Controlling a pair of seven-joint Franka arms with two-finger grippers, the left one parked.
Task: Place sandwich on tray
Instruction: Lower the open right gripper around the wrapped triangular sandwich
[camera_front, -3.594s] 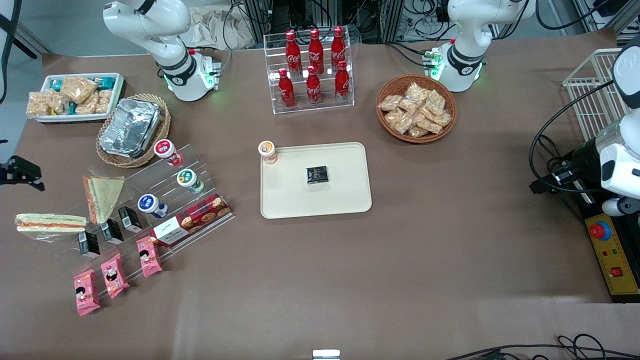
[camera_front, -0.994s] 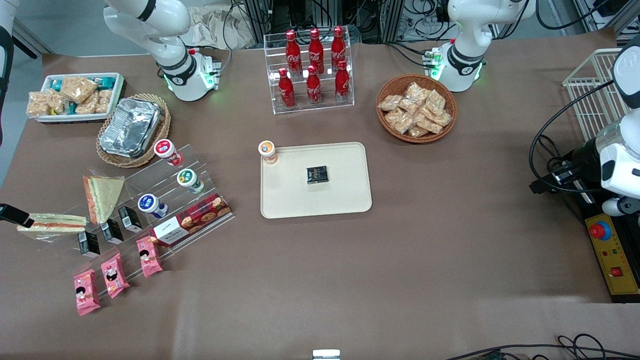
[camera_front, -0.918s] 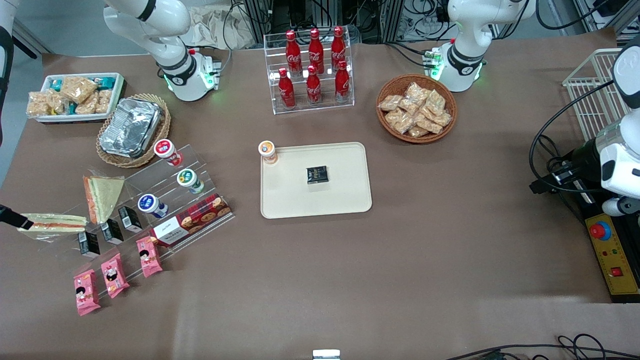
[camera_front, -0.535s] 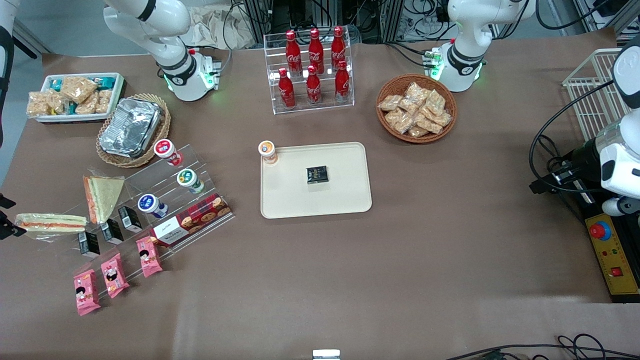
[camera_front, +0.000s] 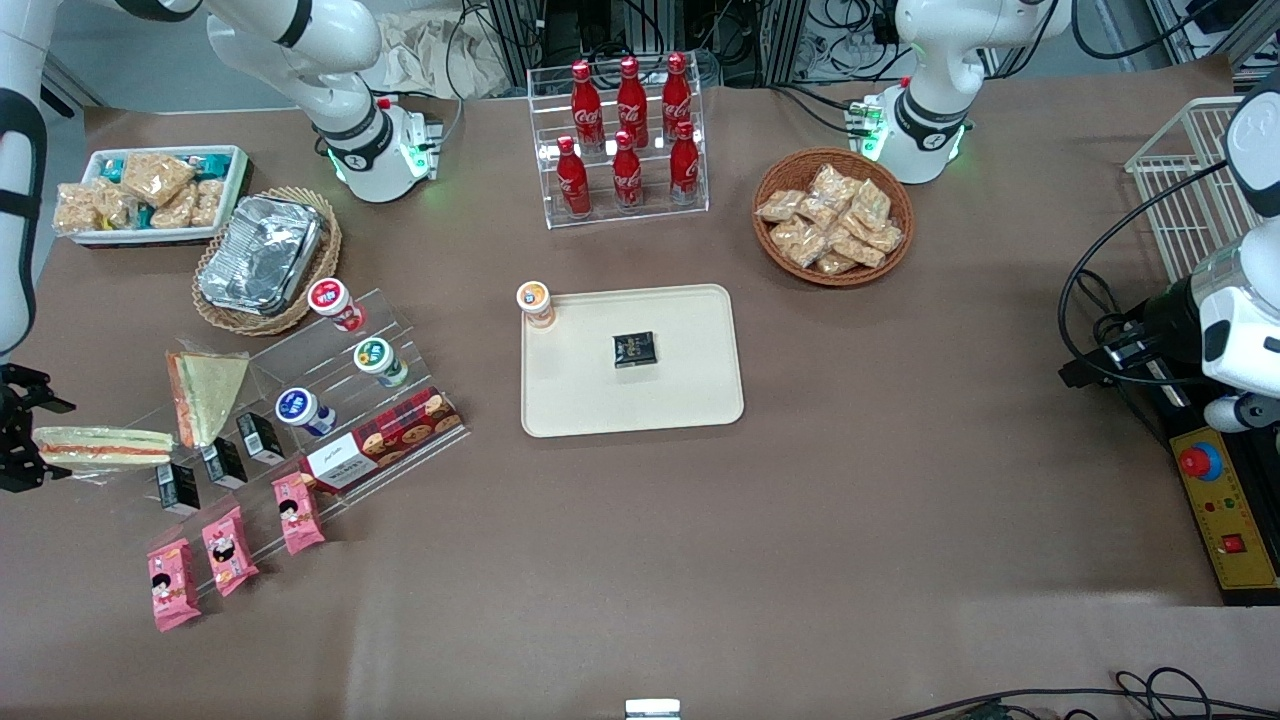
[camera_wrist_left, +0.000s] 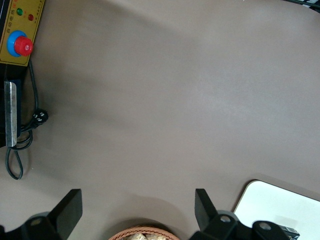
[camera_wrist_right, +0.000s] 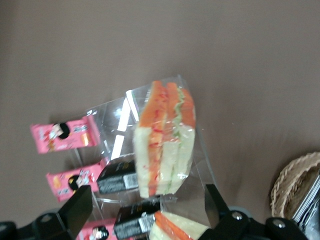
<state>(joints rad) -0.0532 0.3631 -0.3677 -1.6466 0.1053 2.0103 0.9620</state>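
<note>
My right gripper should reach the clear-wrapped sandwich and grab its striped middle (camera_front: 106, 448) to place the sandwich on the cream tray (camera_front: 700, 400).
The sandwich (camera_front: 100, 446) lies edge-on at the working arm's end of the table, clear-wrapped, with white bread and orange-red and green stripes. It also shows in the right wrist view (camera_wrist_right: 165, 145). My right gripper (camera_front: 28, 438) is open and empty at the sandwich's outer end, not touching it. In the right wrist view the gripper (camera_wrist_right: 146, 207) has its fingers spread wide, with the sandwich ahead of them. The cream tray (camera_front: 700, 400) lies mid-table, toward the parked arm from the sandwich, and its corner shows in the left wrist view (camera_wrist_left: 280, 205).
A second wedge (camera_front: 205, 392) showing its broad face, black boxes (camera_front: 222, 462), cups and pink packets (camera_front: 225, 552) sit on a clear stepped stand beside the sandwich. A black packet (camera_front: 634, 349) lies on the tray, an orange-lidded cup (camera_front: 536, 303) at its corner. A foil container in a basket (camera_front: 262, 255) stands farther back.
My gripper has moved nearer to the front camera along the table's end, down to the sandwich's outer end, and has turned there. The sandwich and tray have not moved.
</note>
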